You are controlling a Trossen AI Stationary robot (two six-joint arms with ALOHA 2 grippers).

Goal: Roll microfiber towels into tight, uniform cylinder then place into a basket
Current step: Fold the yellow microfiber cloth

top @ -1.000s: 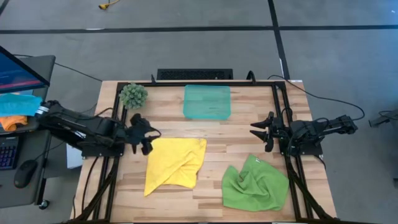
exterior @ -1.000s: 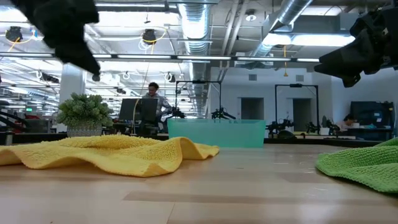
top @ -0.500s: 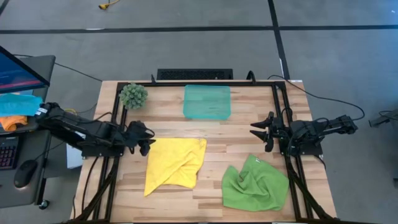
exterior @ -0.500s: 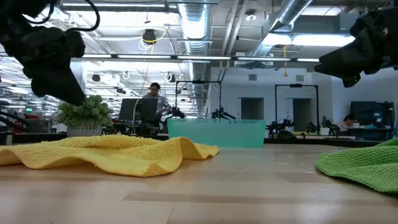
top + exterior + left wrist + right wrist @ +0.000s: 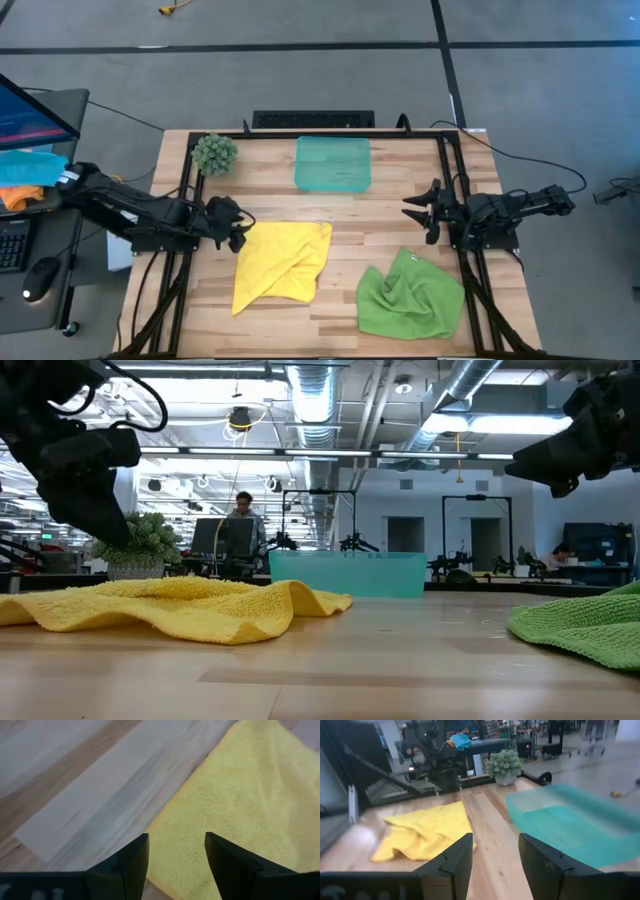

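The left gripper picks up the yellow towel by its flat corner [image 5: 251, 226] next, to spread the towel for rolling and placing into the teal basket [image 5: 333, 163].
The yellow towel [image 5: 280, 260] lies crumpled and partly folded over on the table's left half, also seen in the low view [image 5: 180, 605]. The green towel [image 5: 410, 298] lies bunched near the front right. The teal basket [image 5: 333, 163] stands at the far middle. My left gripper [image 5: 238, 228] hovers open, pointing down at a slant over the yellow towel's far left edge [image 5: 165, 825], its fingers apart above the cloth. My right gripper [image 5: 410, 208] waits open and level at the right, above the table, facing the basket [image 5: 570, 825].
A bushy green potted plant sits at the far left corner. Black frame rails [image 5: 440, 170] run along the table's left, right and far sides. Blue and orange cloths [image 5: 25, 175] lie on a side desk. Bare wood [image 5: 350, 240] separates the towels.
My left gripper has come down toward the yellow towel's far left edge and has rolled about its own axis as it sank. The towels, the basket and my right gripper have kept still.
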